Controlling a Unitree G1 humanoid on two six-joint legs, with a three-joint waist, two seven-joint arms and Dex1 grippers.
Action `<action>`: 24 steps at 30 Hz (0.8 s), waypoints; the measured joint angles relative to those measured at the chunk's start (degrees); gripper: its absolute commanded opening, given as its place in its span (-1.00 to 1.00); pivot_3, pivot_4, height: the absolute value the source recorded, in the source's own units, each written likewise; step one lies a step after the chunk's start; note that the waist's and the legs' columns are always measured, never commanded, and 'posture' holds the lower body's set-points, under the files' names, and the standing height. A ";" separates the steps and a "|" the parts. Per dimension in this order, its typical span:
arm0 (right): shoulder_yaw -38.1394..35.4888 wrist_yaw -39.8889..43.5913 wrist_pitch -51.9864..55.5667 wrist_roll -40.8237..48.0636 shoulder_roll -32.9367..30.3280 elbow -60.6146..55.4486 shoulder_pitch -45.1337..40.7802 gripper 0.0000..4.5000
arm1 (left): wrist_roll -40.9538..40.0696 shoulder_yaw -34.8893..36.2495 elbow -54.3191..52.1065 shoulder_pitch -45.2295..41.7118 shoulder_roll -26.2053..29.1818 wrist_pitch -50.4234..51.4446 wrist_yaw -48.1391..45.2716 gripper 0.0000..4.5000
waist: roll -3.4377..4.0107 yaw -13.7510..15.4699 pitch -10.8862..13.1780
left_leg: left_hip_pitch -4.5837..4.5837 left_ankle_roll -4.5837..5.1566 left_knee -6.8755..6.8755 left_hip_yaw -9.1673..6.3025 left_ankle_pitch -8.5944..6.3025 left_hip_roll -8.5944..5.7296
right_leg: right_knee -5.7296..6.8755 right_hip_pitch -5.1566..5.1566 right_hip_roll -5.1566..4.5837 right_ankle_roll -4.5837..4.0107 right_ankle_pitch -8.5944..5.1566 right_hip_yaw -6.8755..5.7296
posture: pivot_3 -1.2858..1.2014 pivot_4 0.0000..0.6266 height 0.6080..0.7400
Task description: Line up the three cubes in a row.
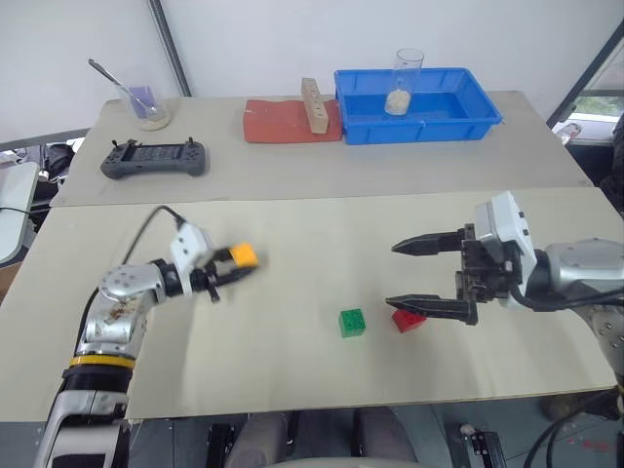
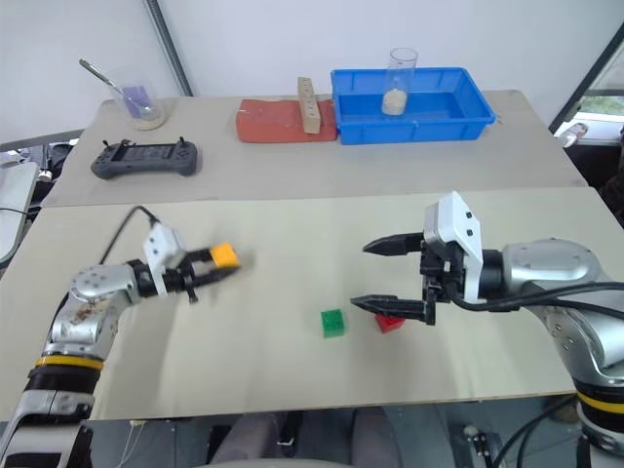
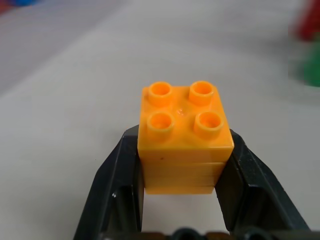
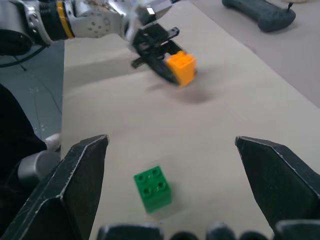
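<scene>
The orange-yellow cube [image 1: 243,255] hangs well short of the green cube [image 1: 352,323] and would miss the row if I opened now, so my left gripper should keep holding it and first move about 8 cm toward the green cube and about 4 cm down, then let go.
My left gripper [image 1: 234,265] is shut on the orange-yellow cube [image 1: 243,255], held a little above the near table at its left; the left wrist view shows the cube [image 3: 185,135] studs-up between both black fingers. The green cube [image 1: 352,323] sits on the table near the front middle, and the red cube [image 1: 409,320] lies just right of it, partly hidden behind a finger. My right gripper [image 1: 414,275] hangs open above the red cube, pointing left. In the right wrist view the green cube [image 4: 152,188] lies between the spread fingers.
On the far table stand a blue bin [image 1: 417,103] with a clear cup [image 1: 408,80], a red mat [image 1: 289,121] with a tall tan wooden block [image 1: 313,104], a black game controller [image 1: 154,158] and a clear cup with a spoon [image 1: 146,109].
</scene>
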 measured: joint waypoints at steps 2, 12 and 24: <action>-0.57 0.17 0.05 0.95 -0.58 -2.15 1.51 1.00 | 0.14 -3.71 -2.63 1.56 -0.33 -0.62 -2.49 -0.38 | 0.00 0.13 0.00 | 0.00 0.00 0.00 0.00 0.00 0.00 | -0.02 0.02 0.00 0.00 0.00 0.00 | 0.03 -0.52 1.00; -3.16 -3.60 0.12 2.37 -0.92 -5.39 6.18 1.00 | 4.71 -10.72 3.41 0.37 -7.87 -9.20 -3.19 -0.38 | -0.01 0.83 0.00 | 0.00 0.02 0.08 0.00 0.00 -0.03 | -0.03 0.09 -0.01 0.01 0.00 -0.08 | 0.03 -0.52 1.00; -3.66 -3.81 -0.20 2.15 -0.92 -5.66 8.75 1.00 | 6.57 -12.37 4.61 -0.70 -10.05 -10.45 -2.40 -0.16 | -0.01 0.57 0.00 | 0.02 0.02 0.10 0.00 0.01 -0.03 | 0.00 0.10 0.02 0.01 0.00 -0.10 | 0.03 -0.52 1.00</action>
